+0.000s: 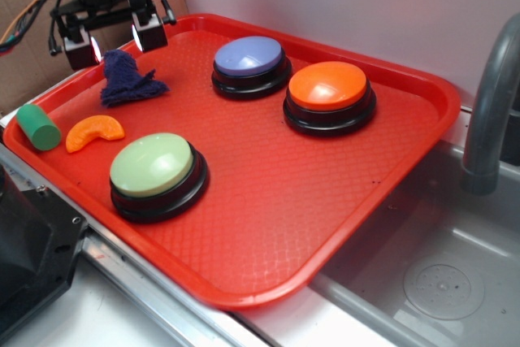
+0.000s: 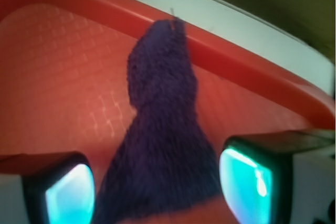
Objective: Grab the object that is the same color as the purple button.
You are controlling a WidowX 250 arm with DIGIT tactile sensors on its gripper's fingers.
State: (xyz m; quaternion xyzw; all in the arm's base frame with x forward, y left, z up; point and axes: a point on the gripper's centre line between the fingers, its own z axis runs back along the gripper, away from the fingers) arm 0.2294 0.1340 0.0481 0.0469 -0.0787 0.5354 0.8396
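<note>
The robot's gripper needs to go lower before it closes on the scrap, because its fingers hang up around the scrap's peak (image 1: 119, 57), above its thick body (image 1: 126, 85).
The dark purple-blue fuzzy cloth scrap (image 1: 127, 79) lies on the red tray (image 1: 325, 193) near its far left corner, its point toward the gripper. My gripper (image 1: 114, 43) hangs just above and behind it, open, one finger on each side of the scrap's tip. In the wrist view the scrap (image 2: 163, 129) fills the gap between my two glowing pads (image 2: 71, 195), with a small space on each side; the gripper (image 2: 157, 187) is not closed on it. The lavender-purple button (image 1: 250, 62) sits at the tray's back middle.
An orange-topped button (image 1: 329, 95) and a light green-topped button (image 1: 156, 172) are on the tray. An orange curved slice (image 1: 95, 132) and a green cylinder (image 1: 38, 126) lie at the left edge. A grey faucet (image 1: 487, 103) and sink (image 1: 439, 282) are at the right.
</note>
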